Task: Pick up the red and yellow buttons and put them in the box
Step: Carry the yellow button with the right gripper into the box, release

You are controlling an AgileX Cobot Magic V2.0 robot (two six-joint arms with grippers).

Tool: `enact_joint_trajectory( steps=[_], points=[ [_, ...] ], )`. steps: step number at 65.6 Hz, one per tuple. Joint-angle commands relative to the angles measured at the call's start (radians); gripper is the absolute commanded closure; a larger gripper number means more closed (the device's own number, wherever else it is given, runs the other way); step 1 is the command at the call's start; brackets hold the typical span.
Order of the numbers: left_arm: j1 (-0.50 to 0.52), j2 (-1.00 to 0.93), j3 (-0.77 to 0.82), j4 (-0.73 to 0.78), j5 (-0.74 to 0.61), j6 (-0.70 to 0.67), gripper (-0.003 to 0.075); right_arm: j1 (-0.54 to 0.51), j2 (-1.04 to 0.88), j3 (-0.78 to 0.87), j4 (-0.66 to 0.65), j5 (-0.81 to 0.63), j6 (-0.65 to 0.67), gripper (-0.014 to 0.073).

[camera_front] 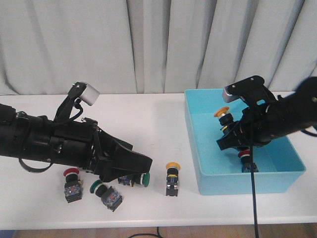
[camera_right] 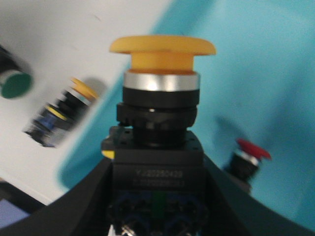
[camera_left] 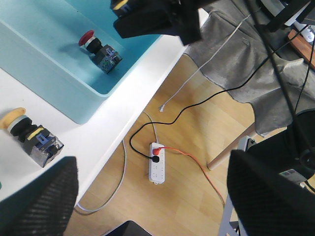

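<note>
I should keep holding the yellow button (camera_front: pixel 224 117) with my right gripper until I lower it farther into the box. The button is above the bottom of the box.
My right gripper (camera_front: pixel 229 131) hangs over the light-blue box (camera_front: pixel 197 148), shut on the black body of a yellow button (camera_front: pixel 222 111), which shows cap-up between the fingers (camera_right: pixel 162 49). A red button (camera_front: pixel 243 155) lies on the box floor (camera_right: pixel 252 149) (camera_left: pixel 88 38). Another yellow button (camera_front: pixel 172 167) lies on the table just left of the box (camera_left: pixel 15 121). At the front left lies a second red button (camera_front: pixel 71 173). My left gripper (camera_front: pixel 142 171) hovers high between them, open (camera_left: pixel 152 206), nothing between its fingers (camera_left: pixel 34 201).
Two green-capped switches (camera_front: pixel 96 186) (camera_front: pixel 145 179) lie on the white table (camera_front: pixel 148 114) under and beside my left arm. The table's front edge is close. Past that edge, a power strip (camera_left: pixel 156 162) and cables lie on the wooden floor.
</note>
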Motion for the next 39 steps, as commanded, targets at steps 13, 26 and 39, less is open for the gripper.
enact_joint_trajectory(
  steps=[13,26,39],
  points=[
    [-0.003,-0.026,-0.027,-0.059,0.021,0.002,0.0127,-0.004,0.172,-0.198,-0.157,0.075,0.237,0.0351],
    [-0.003,-0.026,-0.027,-0.059,0.021,0.002,0.0127,-0.007,0.311,-0.272,-0.158,0.080,0.301,0.0349],
    [-0.003,-0.026,-0.027,-0.059,0.021,0.002,0.0127,-0.007,0.410,-0.288,-0.170,0.080,0.301,0.0349]
  ],
)
